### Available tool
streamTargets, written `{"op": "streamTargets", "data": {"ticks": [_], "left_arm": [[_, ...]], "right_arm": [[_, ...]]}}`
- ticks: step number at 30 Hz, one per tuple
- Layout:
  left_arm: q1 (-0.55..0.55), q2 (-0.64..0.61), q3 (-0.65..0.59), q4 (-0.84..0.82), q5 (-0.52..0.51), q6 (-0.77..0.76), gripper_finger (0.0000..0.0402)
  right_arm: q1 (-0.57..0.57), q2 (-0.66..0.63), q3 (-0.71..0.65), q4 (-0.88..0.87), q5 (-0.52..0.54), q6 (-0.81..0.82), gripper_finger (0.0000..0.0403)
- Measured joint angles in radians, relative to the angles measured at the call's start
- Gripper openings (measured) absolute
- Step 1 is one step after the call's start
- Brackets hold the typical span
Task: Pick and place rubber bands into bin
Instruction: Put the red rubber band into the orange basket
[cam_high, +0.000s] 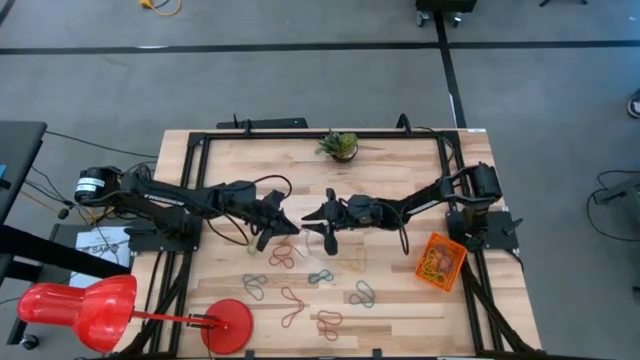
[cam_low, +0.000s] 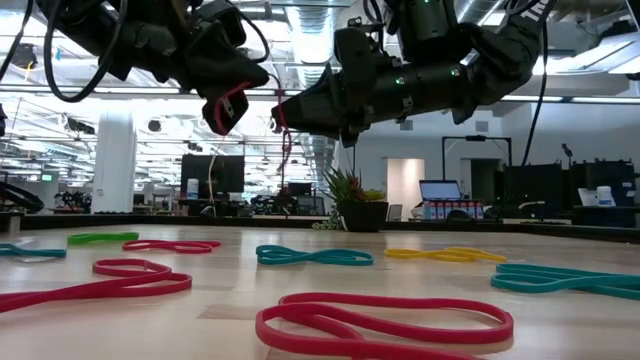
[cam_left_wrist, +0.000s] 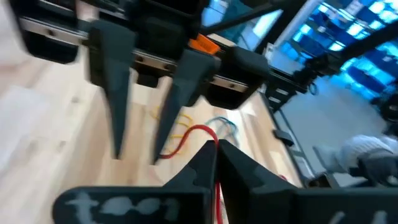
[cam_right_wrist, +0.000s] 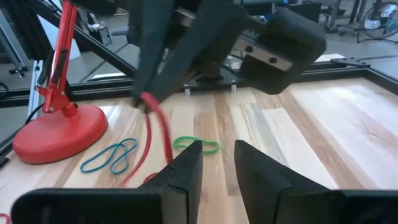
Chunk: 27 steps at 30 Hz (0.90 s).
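The red rubber band (cam_right_wrist: 151, 124) needs to go in the bin, so my right gripper will next grab the band's loose hanging end.
My left gripper (cam_high: 288, 226) is above the table's middle, shut on a red rubber band (cam_right_wrist: 151, 124). My right gripper (cam_high: 312, 217) faces it from the right, fingers open (cam_right_wrist: 217, 155), with the hanging band just in front of them. Several more rubber bands lie flat on the near half of the table: red (cam_high: 283, 256), teal (cam_high: 321, 277), grey-blue (cam_high: 362, 295), yellow (cam_high: 352, 263). The orange bin (cam_high: 440, 261) sits on the table to the right, near the right arm's base. My left gripper (cam_left_wrist: 216, 148) pinches the red band's upper end (cam_right_wrist: 145, 101) between its two fingertips, which slant down from the table's left. The band hangs slack below them as a loop (cam_low: 285, 140), lifted clear of the table. My right gripper: I cannot tell whether its open fingers (cam_left_wrist: 166, 124) touch the band.
A red lamp with a round base (cam_high: 228, 325) stands at the near left edge. A small potted plant (cam_high: 340, 146) is at the far edge. A black frame (cam_high: 196, 150) borders the table. Bare wood (cam_high: 400, 310) lies between the bands and the bin.
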Motion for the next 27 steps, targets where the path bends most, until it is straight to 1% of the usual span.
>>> {"op": "streamTargets", "data": {"ticks": [5,10,15,20,22,27], "left_arm": [[0.000,0.000,0.000,-0.023,-0.082,0.000,0.0000],[0.000,0.000,0.000,-0.039,-0.086,-0.001,0.0000],[0.000,0.000,0.000,-0.105,-0.053,-0.005,0.0000],[0.001,0.000,0.000,-0.161,-0.137,-0.007,0.0000],[0.000,-0.001,0.000,-0.159,-0.166,-0.007,0.0000],[0.000,-0.001,0.000,-0.123,-0.155,0.005,0.0000]], "right_arm": [[0.001,0.000,0.000,0.001,-0.002,0.000,0.0088],[0.002,0.000,0.000,0.000,-0.003,0.000,0.0088],[0.002,0.000,0.000,-0.013,-0.003,0.000,0.0088],[0.000,0.000,0.000,-0.023,-0.003,0.000,0.0088],[0.000,0.000,0.000,-0.022,-0.003,0.000,0.0088],[0.000,0.000,0.000,-0.022,-0.003,0.000,0.0088]]}}
